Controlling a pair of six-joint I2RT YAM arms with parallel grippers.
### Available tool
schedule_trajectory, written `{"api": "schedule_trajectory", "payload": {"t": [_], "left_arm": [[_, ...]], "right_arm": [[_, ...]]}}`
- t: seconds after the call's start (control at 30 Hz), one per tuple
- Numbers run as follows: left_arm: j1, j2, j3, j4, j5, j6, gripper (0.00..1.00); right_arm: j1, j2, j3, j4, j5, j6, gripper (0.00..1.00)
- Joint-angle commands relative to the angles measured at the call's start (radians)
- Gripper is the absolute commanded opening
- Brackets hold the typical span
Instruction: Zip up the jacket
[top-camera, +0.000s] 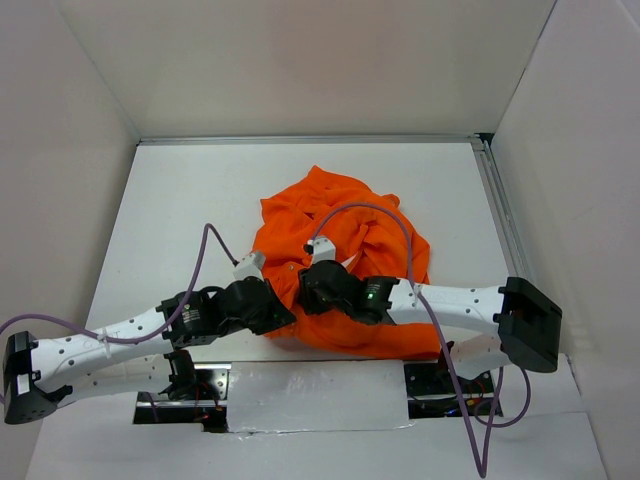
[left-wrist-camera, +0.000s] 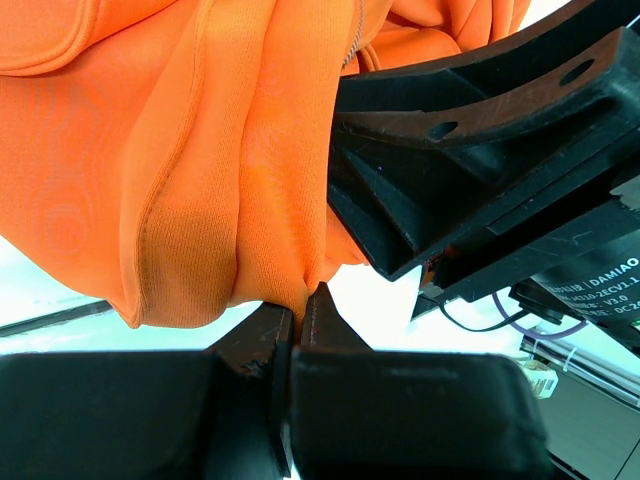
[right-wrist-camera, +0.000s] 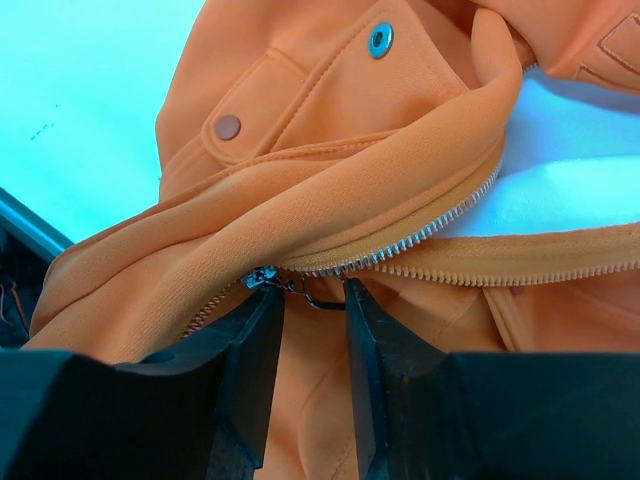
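I can close my right gripper now, because my fingers are level with the pull beside the slider. Closing now would hold the zipper pull.
The orange jacket (top-camera: 340, 235) lies crumpled in the middle of the white table (top-camera: 170, 220). My left gripper (left-wrist-camera: 297, 315) is shut on a fold of the jacket (left-wrist-camera: 200, 150) near its lower edge. My right gripper (right-wrist-camera: 312, 300) is open, with its fingers on either side of the dark zipper pull (right-wrist-camera: 322, 299). That pull hangs from the slider (right-wrist-camera: 261, 277) of the silver zipper (right-wrist-camera: 430, 235). Right of the slider the two rows of teeth lie apart over the pale lining (right-wrist-camera: 560, 190). In the top view both grippers meet at the jacket's near edge, left gripper (top-camera: 275, 310) beside right gripper (top-camera: 312, 285).
White walls (top-camera: 60, 120) enclose the table on three sides. A flap pocket with two snap buttons (right-wrist-camera: 380, 40) sits above the zipper. The right arm's black body (left-wrist-camera: 480, 130) fills the right side of the left wrist view. Purple cables (top-camera: 205, 250) loop over both arms.
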Motion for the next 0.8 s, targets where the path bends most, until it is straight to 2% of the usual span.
{"api": "schedule_trajectory", "payload": {"t": [0.0,0.1,0.2,0.27,0.37,0.47,0.5,0.57,0.63,0.73,0.77], "left_arm": [[-0.001,-0.014,-0.004,0.027,0.001,0.017,0.0],[0.001,-0.011,-0.001,0.029,0.003,0.018,0.0],[-0.001,-0.01,0.001,0.027,0.005,0.021,0.0],[0.001,-0.01,0.001,0.026,0.008,0.019,0.0],[0.001,-0.017,0.0,0.013,0.012,0.01,0.0],[0.001,-0.026,0.008,-0.008,0.04,0.004,0.0],[-0.001,-0.029,0.013,-0.026,0.05,-0.004,0.0],[-0.001,-0.036,0.025,-0.043,0.09,-0.007,0.0],[0.001,-0.041,0.036,-0.04,0.118,0.011,0.0],[0.001,-0.064,0.042,-0.008,0.178,0.065,0.0],[0.001,-0.07,0.04,0.0,0.19,0.076,0.0]], "right_arm": [[-0.001,0.002,0.033,0.061,0.022,-0.019,0.38],[-0.002,0.038,0.059,0.068,0.013,-0.039,0.36],[0.001,0.061,0.08,0.069,0.019,-0.039,0.0],[0.002,0.062,0.083,0.055,0.042,-0.025,0.0],[0.004,0.02,0.079,-0.035,0.233,0.091,0.0],[-0.031,0.008,0.118,-0.284,0.341,0.359,0.0],[-0.046,0.012,0.163,-0.457,0.391,0.405,0.0],[-0.099,0.029,0.187,-0.575,0.444,0.478,0.0],[-0.184,0.042,0.191,-0.652,0.458,0.469,0.0],[-0.269,0.031,0.171,-0.623,0.465,0.395,0.0],[-0.331,0.025,0.166,-0.611,0.474,0.354,0.0]]}}
